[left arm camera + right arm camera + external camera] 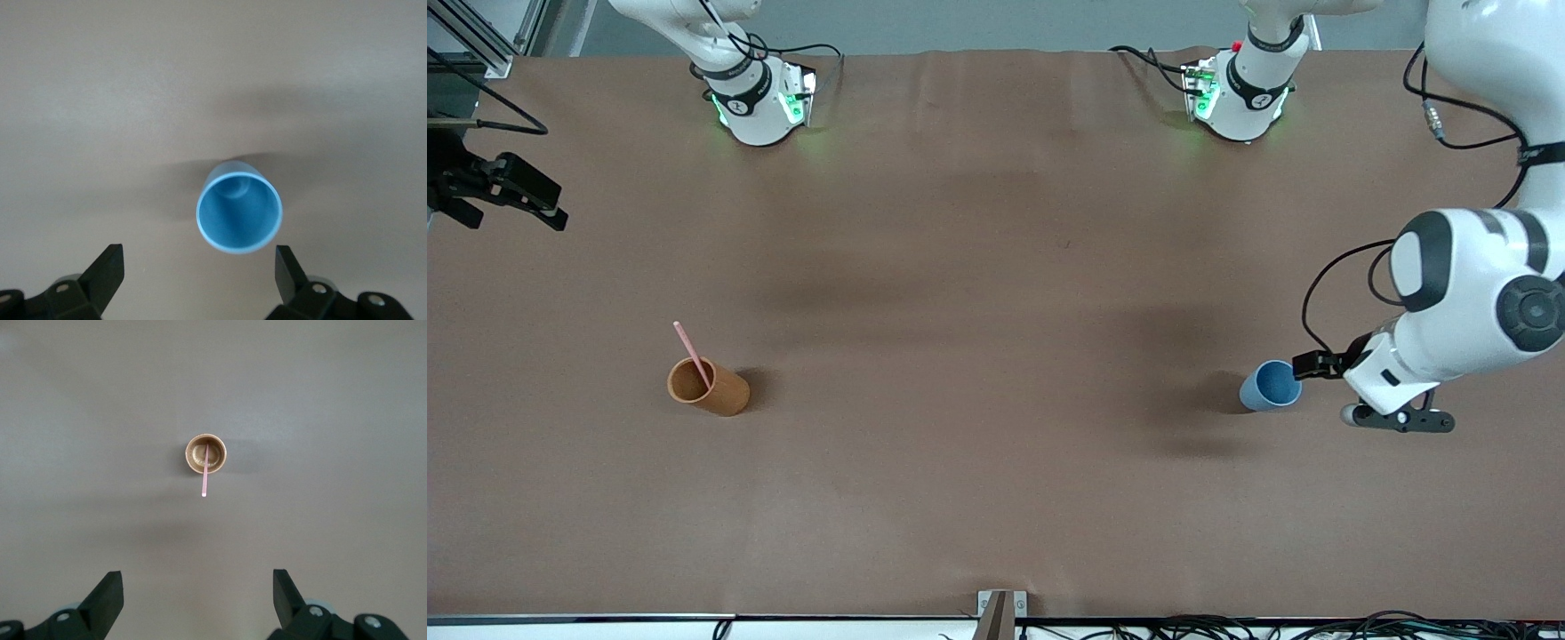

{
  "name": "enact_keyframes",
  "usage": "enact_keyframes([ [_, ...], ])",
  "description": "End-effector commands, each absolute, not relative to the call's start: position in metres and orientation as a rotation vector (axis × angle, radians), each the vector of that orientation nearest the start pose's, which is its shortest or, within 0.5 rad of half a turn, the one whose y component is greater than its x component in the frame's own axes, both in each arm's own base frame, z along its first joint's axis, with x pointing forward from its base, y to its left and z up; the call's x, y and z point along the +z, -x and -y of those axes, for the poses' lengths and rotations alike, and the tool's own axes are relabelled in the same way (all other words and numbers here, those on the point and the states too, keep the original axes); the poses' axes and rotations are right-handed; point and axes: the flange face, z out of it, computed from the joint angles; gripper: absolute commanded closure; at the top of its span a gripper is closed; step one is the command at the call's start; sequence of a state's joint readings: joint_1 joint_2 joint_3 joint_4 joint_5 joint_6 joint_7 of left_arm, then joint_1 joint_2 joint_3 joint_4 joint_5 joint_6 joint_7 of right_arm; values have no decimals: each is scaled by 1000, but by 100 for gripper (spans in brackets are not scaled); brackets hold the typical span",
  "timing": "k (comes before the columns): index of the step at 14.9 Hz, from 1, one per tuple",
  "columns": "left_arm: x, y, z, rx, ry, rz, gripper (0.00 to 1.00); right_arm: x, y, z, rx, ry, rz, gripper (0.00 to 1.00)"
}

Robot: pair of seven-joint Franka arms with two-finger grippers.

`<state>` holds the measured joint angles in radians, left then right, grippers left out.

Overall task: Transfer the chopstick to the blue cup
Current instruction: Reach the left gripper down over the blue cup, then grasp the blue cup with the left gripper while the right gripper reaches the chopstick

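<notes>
The right gripper grabs the pale pink chopstick by its thick exposed end (681, 332) next, to transfer it into the blue cup (1269, 386).
The pale pink chopstick (691, 350) stands leaning in the orange-brown cup (716, 391) toward the right arm's end of the table. It also shows in the right wrist view (204, 477), inside that cup (194, 453). The blue cup (1269, 386) stands upright and empty toward the left arm's end. My left gripper (1312, 365) is open right beside the blue cup (239, 213), whose mouth lies just ahead of the fingertips (110, 261). My right gripper (197, 576) is open and empty, high above the table, looking down on the orange-brown cup.
The brown table (996, 293) has only the two cups on it. Both robot bases (758, 98) stand along its edge farthest from the front camera. A small bracket (1000, 613) sits at the edge nearest to it.
</notes>
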<state>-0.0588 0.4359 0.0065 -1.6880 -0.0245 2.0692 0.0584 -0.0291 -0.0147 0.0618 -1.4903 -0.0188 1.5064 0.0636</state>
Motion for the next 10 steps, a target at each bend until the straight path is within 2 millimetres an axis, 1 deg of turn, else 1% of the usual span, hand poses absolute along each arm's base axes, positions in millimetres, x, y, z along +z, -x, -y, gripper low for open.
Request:
enact_keyframes([
  [1, 314, -656, 36, 53, 3172, -144, 0, 614, -552, -4, -44, 3146, -72, 3],
  [2, 300, -657, 37, 54, 3171, -134, 0, 595, -553, 0, -36, 3146, -86, 3],
  [3, 290, -659, 41, 51, 3173, -138, 0, 580, -555, 0, -39, 3146, -86, 3],
  [4, 281, -657, 40, 61, 3171, -137, 0, 562, -557, 1, -43, 3144, -88, 3],
  [5, 271, -655, 39, 61, 3171, -133, 5, 538, -559, -1, -65, 3143, -83, 3],
  [6, 264, -651, 38, 61, 3170, -130, 24, 515, -559, -1, -91, 3142, -83, 3],
  [7, 257, -647, 37, 66, 3170, -129, 52, 494, -558, -2, -120, 3140, -80, 3],
  [8, 253, -644, 37, 73, 3168, -130, 71, 477, -557, -3, -147, 3139, -77, 3],
  [9, 251, -644, 37, 73, 3164, -135, 85, 467, -558, -1, -180, 3136, -79, 3],
  [10, 251, -644, 40, 71, 3164, -142, 95, 460, -560, -1, -221, 3133, -79, 3],
])
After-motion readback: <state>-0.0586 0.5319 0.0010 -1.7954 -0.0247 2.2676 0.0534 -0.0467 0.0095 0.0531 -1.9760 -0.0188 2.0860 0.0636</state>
